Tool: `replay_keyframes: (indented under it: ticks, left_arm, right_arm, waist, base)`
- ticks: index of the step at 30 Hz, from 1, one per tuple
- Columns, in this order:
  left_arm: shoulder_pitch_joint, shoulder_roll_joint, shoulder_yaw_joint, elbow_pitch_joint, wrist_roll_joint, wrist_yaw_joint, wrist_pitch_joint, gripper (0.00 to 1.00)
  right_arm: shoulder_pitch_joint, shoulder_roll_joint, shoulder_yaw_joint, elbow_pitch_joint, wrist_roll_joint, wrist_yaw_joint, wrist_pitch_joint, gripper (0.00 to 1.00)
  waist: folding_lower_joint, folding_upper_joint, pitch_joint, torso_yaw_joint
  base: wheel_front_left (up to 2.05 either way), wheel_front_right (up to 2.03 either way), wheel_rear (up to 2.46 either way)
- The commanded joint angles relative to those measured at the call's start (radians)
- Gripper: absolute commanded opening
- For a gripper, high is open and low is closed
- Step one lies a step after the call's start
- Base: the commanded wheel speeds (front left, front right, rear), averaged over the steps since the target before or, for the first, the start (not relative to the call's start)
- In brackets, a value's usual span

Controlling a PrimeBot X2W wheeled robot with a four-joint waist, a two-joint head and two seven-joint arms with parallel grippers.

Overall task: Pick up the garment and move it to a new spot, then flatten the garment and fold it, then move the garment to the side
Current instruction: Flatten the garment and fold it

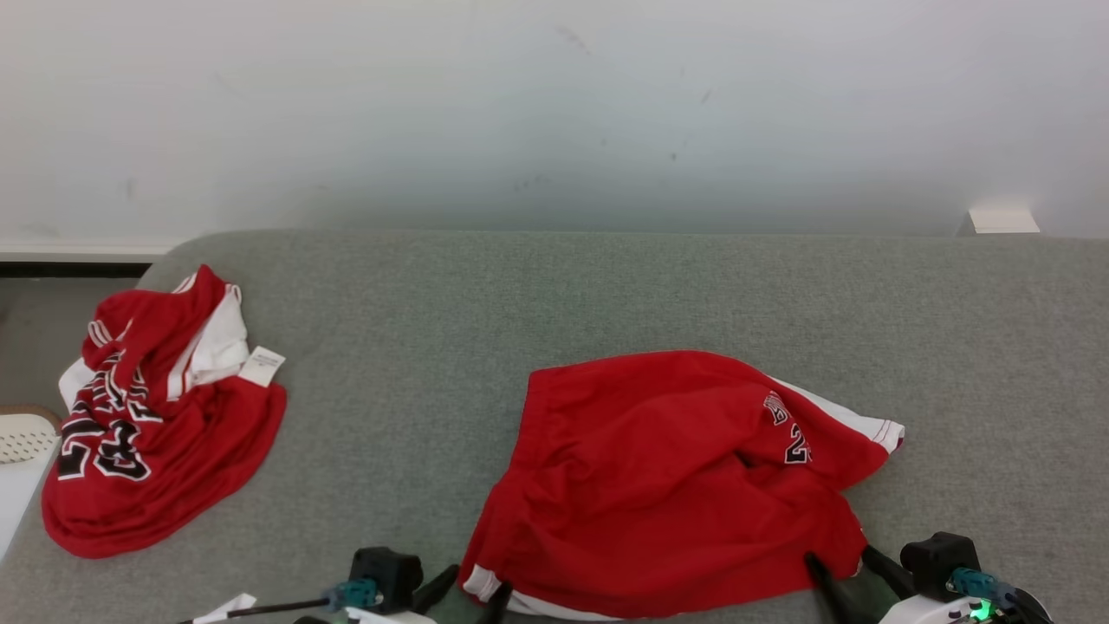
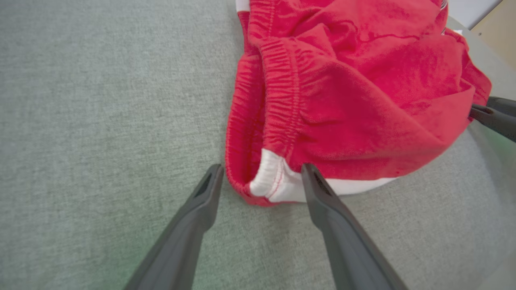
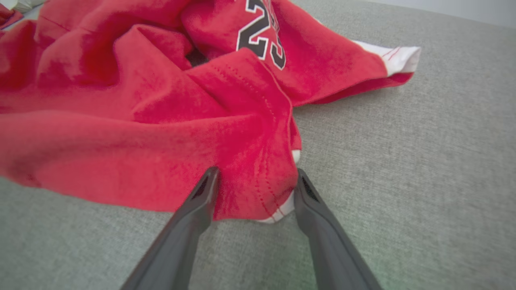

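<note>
My left gripper grabs the red shorts (image 1: 634, 478) by their gathered white-trimmed corner (image 1: 481, 582) next, to fold them neatly.
The garment (image 1: 676, 477) is a pair of red shorts with white trim and a black "23", lying crumpled on the grey cloth surface (image 1: 416, 347). My left gripper (image 1: 472, 591) is open at its near left corner. In the left wrist view, the left gripper (image 2: 262, 169) straddles the white-trimmed corner of the shorts (image 2: 363, 92) beside the elastic waistband. My right gripper (image 1: 842, 562) is open at the near right corner. In the right wrist view, the right gripper (image 3: 256, 172) has a fold of the shorts (image 3: 141, 121) between its spread fingers. The right fingers (image 2: 494, 117) also show in the left wrist view.
A second red and white jersey (image 1: 156, 416) lies bunched at the surface's left end. A white perforated object (image 1: 26, 433) sits past the left edge. A pale wall rises behind, with a small white box (image 1: 1003, 221) at the back right. Bare grey cloth lies between the two garments.
</note>
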Motion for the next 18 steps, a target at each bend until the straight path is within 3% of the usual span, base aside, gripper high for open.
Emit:
replay_keyframes:
  ticks: [1,2,3,9,18]
  left_arm:
    - [-0.014,0.010,-0.012,0.010,-0.015,0.002,-0.002,0.74]
    - [-0.016,0.014,-0.021,0.014,-0.021,0.002,0.001,0.25]
    - [-0.019,0.020,-0.025,0.016,-0.024,0.002,-0.002,0.00]
    - [0.006,0.036,-0.023,-0.004,-0.047,0.002,-0.038,0.00]
    - [0.012,0.056,-0.009,-0.134,-0.066,0.004,-0.068,0.00]
  right_arm:
    - [-0.011,0.000,0.019,0.019,0.015,-0.002,-0.007,0.48]
    - [-0.014,0.001,0.030,0.025,0.025,-0.002,-0.011,0.27]
    - [-0.017,0.003,0.040,0.028,0.036,-0.002,-0.019,0.02]
    - [-0.027,-0.016,0.083,0.034,0.076,-0.002,-0.050,0.00]
    - [0.009,-0.068,0.053,-0.156,0.272,-0.002,-0.027,0.00]
  waist:
    - [-0.0002,0.0000,0.001,-0.004]
    - [-0.0002,0.0000,0.000,-0.006]
    - [-0.0002,0.0000,0.000,-0.008]
    - [-0.0002,0.0000,-0.029,-0.014]
    - [-0.0002,0.0000,-0.067,-0.020]
  base:
    - [0.00,0.00,0.00]
    - [0.00,0.00,0.00]
    - [0.00,0.00,0.00]
    - [0.00,0.00,0.00]
    - [0.00,0.00,0.00]
